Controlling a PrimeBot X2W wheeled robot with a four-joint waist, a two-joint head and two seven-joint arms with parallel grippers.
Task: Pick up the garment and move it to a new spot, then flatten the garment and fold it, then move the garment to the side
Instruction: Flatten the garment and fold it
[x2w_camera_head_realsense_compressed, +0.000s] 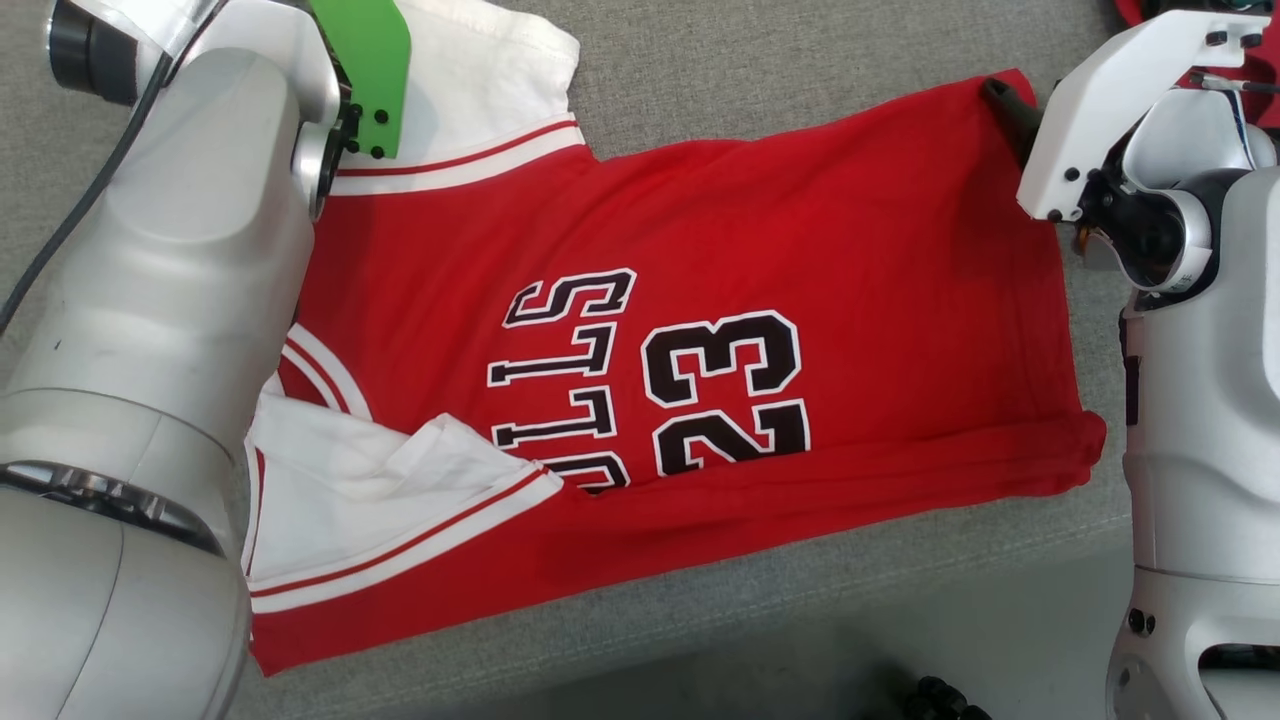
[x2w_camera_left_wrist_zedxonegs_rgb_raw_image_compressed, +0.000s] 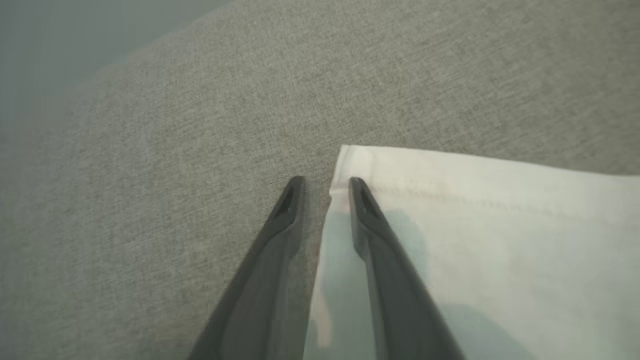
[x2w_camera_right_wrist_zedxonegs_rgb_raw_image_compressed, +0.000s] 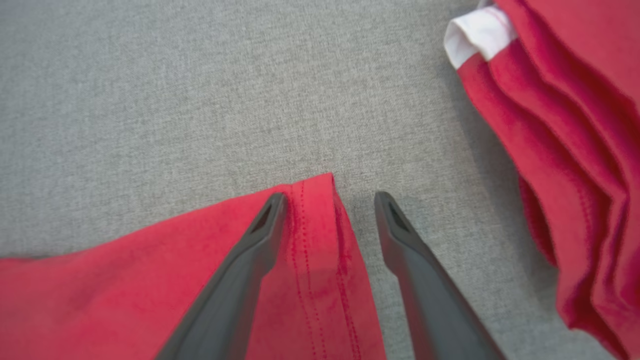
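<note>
I will fold the white sleeve over the jersey's dark lettering, so next I will grab it by its hemmed corner (x2w_camera_left_wrist_zedxonegs_rgb_raw_image_compressed: 348, 168) with my left gripper.
A red jersey (x2w_camera_head_realsense_compressed: 700, 250) with white sleeves and "BULLS 23" lettering lies spread on the grey cloth surface, its near long edge folded over. My left gripper (x2w_camera_left_wrist_zedxonegs_rgb_raw_image_compressed: 325, 187) is open at the far corner of a white sleeve (x2w_camera_left_wrist_zedxonegs_rgb_raw_image_compressed: 475, 225). One finger rests on the sleeve, the other on the grey cloth beside its edge. My right gripper (x2w_camera_right_wrist_zedxonegs_rgb_raw_image_compressed: 330, 202) is open at the far corner of the red hem (x2w_camera_right_wrist_zedxonegs_rgb_raw_image_compressed: 315, 235). Its left finger lies on the red cloth and its right finger on the bare surface. A dark fingertip (x2w_camera_head_realsense_compressed: 1005, 105) of it shows at that corner in the head view.
Another bunched red garment (x2w_camera_right_wrist_zedxonegs_rgb_raw_image_compressed: 575, 150) with a white trim lies to the right of my right gripper. The grey surface (x2w_camera_head_realsense_compressed: 750, 60) stretches beyond the jersey. Its front edge (x2w_camera_head_realsense_compressed: 800, 600) runs close below the jersey, with floor past it.
</note>
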